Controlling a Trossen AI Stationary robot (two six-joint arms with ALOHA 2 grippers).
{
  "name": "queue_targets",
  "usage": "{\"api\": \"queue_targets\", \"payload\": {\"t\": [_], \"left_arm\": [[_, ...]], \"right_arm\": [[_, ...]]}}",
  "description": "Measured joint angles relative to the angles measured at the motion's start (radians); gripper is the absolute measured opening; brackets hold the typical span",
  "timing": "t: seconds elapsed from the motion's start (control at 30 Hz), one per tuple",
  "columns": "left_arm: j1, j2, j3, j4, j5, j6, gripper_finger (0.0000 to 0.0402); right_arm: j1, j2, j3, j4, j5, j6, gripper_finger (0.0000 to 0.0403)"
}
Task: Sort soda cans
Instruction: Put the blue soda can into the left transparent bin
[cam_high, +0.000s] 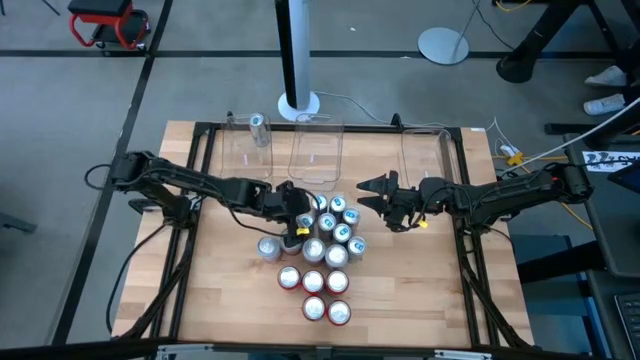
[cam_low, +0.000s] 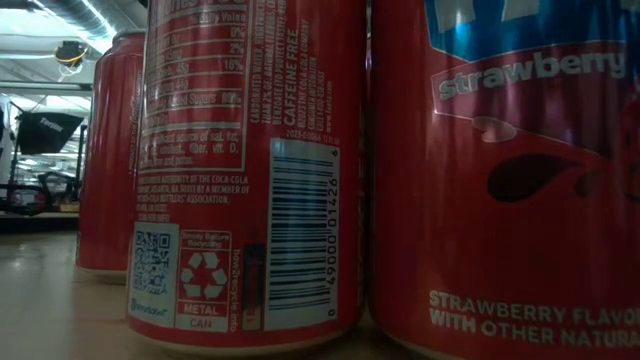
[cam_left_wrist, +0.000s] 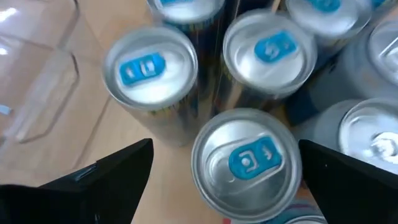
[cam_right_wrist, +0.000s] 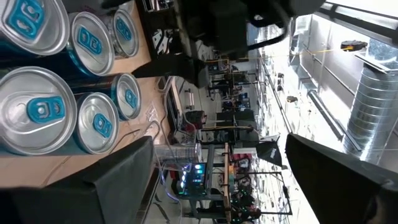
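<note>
The blue-tabbed soda cans need to be sorted into the clear tub (cam_left_wrist: 37, 93), so the robot's left gripper should grab the blue-tabbed can by its sides, below the top rim.
The soda cans (cam_high: 320, 250) stand upright in a tight cluster mid-table: blue-tabbed ones (cam_high: 338, 215) at the far side, silver ones (cam_high: 270, 247) in the middle, red ones (cam_high: 314, 282) nearest. My left gripper (cam_high: 300, 222) slants down over the cluster's left side, open. Its fingers (cam_left_wrist: 112, 180) flank one blue-tabbed can (cam_left_wrist: 245, 162) without visibly touching it. My right gripper (cam_high: 375, 205) hovers level and open just right of the cluster, with nothing between its fingers (cam_right_wrist: 124, 180). The low view shows only red cans (cam_low: 250, 170) close up.
Three clear plastic tubs (cam_high: 318, 155) line the table's far edge. The left tub (cam_high: 248, 150) holds one upright can (cam_high: 260, 125). Bare wood lies left, right and near of the cluster. A black frame rail (cam_high: 470, 250) runs along each side.
</note>
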Motion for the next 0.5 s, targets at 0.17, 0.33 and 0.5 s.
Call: {"api": "queue_targets", "payload": {"t": [0.17,0.33,0.5], "left_arm": [[0.008,0.039,0.000,-0.003,-0.011,-0.011,0.0384],[0.022,0.061,0.001,0.012,-0.011,-0.015,0.0384],[0.026,0.063,0.001,0.010,-0.014,-0.003,0.0384]], "right_arm": [[0.000,0.000,0.000,0.000,0.000,0.000,0.0366],[0.000,0.000,0.000,0.001,0.000,0.000,0.0366],[0.000,0.000,0.000,0.001,0.000,0.000,0.0366]]}}
